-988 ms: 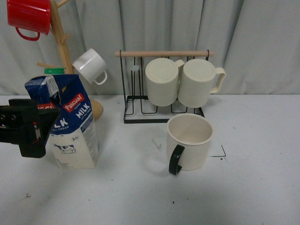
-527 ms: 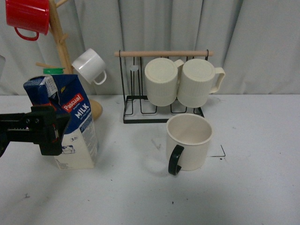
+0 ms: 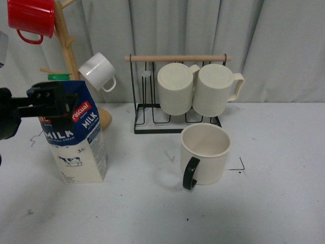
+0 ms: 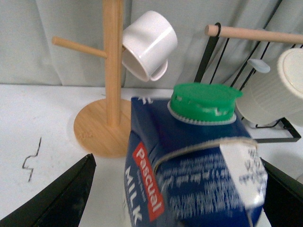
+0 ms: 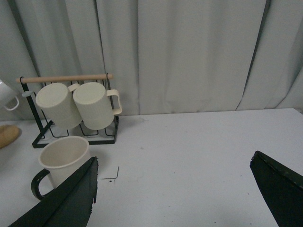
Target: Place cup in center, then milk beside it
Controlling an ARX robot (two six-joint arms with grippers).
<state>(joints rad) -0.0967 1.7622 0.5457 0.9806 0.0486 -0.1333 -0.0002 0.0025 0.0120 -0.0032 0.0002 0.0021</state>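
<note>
Next, my left gripper grips the milk carton by its top under the green cap, for a place beside the cup [image 3: 205, 152].
The milk [image 3: 77, 136], a tall blue and cream carton with a green cap [image 4: 203, 101], stands upright at the table's left. My left gripper [image 3: 49, 101] is open at the level of the carton's top. In the left wrist view the milk [image 4: 189, 165] sits between the two black fingers [image 4: 64, 196], with a gap on the left only. The cup [image 3: 205, 152], wide and cream with a black handle turned toward me, stands upright near the table's middle. My right gripper [image 5: 175, 198] is open over bare table, to the right of the cup [image 5: 64, 158], and holds nothing.
A wooden mug tree [image 3: 65, 51] behind the milk holds a red mug [image 3: 31, 18] and a small white cup [image 3: 97, 71]. A black wire rack [image 3: 152, 119] behind the cup carries two ribbed cream mugs [image 3: 175, 87]. A grey curtain closes the back.
My left gripper moved right toward the milk, then rose from the carton's mid height to its top. The milk and the cup have not moved.
</note>
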